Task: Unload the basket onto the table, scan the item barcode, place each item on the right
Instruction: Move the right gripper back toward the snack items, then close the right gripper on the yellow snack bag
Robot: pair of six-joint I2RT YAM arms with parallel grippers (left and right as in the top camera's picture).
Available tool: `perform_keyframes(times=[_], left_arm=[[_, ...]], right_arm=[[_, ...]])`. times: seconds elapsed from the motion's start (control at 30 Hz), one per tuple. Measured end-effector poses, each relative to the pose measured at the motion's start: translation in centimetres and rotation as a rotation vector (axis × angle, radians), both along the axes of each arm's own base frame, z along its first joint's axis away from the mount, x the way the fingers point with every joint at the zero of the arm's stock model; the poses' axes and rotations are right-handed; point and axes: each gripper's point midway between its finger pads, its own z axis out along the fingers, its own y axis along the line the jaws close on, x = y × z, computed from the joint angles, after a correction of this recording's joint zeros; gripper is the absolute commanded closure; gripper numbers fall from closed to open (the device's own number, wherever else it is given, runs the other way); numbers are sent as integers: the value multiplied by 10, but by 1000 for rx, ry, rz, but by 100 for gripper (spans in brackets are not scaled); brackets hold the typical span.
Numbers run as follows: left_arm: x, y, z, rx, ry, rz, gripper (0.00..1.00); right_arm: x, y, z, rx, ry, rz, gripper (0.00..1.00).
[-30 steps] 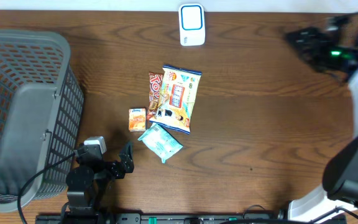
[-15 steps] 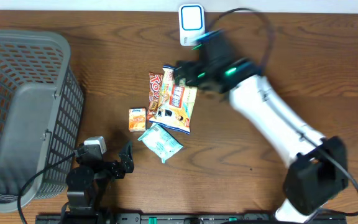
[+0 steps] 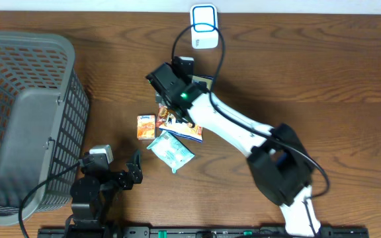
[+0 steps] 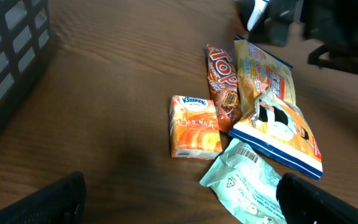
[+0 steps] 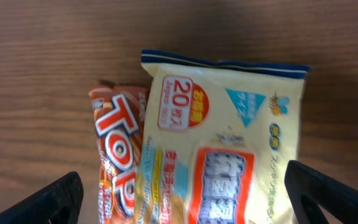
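My right gripper is to grab the yellow bag [image 5: 229, 118] next, across its printed upper side [image 5: 215, 170]. This leaves the bag's bottom free, so the barcode can be scanned.
Four items lie mid-table: a yellow snack bag [image 3: 192, 131] [image 5: 229, 118], a brown "Top" bar [image 3: 161, 118] [image 5: 118, 158], an orange tissue pack [image 3: 145, 126] [image 4: 194, 126] and a mint-green packet [image 3: 170, 151] [image 4: 247, 180] with a barcode facing up. A white scanner [image 3: 204, 26] stands at the far edge. My right gripper [image 3: 166, 84] [image 5: 185, 199] hovers open over the top ends of the bag and bar, its arm hiding part of them from overhead. My left gripper [image 3: 136, 170] [image 4: 182, 208] rests open near the front edge, short of the packet, holding nothing.
A large grey mesh basket [image 3: 25, 112] fills the left side of the table. The right arm's white forearm [image 3: 230, 125] crosses the middle diagonally. Bare wood lies to the right and behind the items.
The right arm has swung from the far right corner across the table to hover over the snack bag and bar. The left arm and the items have not moved.
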Motion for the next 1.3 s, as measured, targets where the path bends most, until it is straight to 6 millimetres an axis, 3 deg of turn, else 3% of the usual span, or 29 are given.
perform_keyframes(times=[0.2,0.4,0.6,0.87,1.03,1.17,1.3], left_arm=[[0,0,0,0,0,0,2],[0,0,0,0,0,0,2],[0,0,0,0,0,0,2],[0,0,0,0,0,0,2],[0,0,0,0,0,0,2],[0,0,0,0,1,0,2],[0,0,0,0,0,0,2]], right_arm=[[9,6,-22,-68,41,-9,3],[-2,4,-52,-128,106,5,8],[-14,4,-59,-178,133,26,29],[-23,-7,-63,-243,172,23,64],[-27,-11,-58,-268,192,25,99],[-31,-11,-44,-251,257,44,99],[-39,3,-30,-132,389,139,99]])
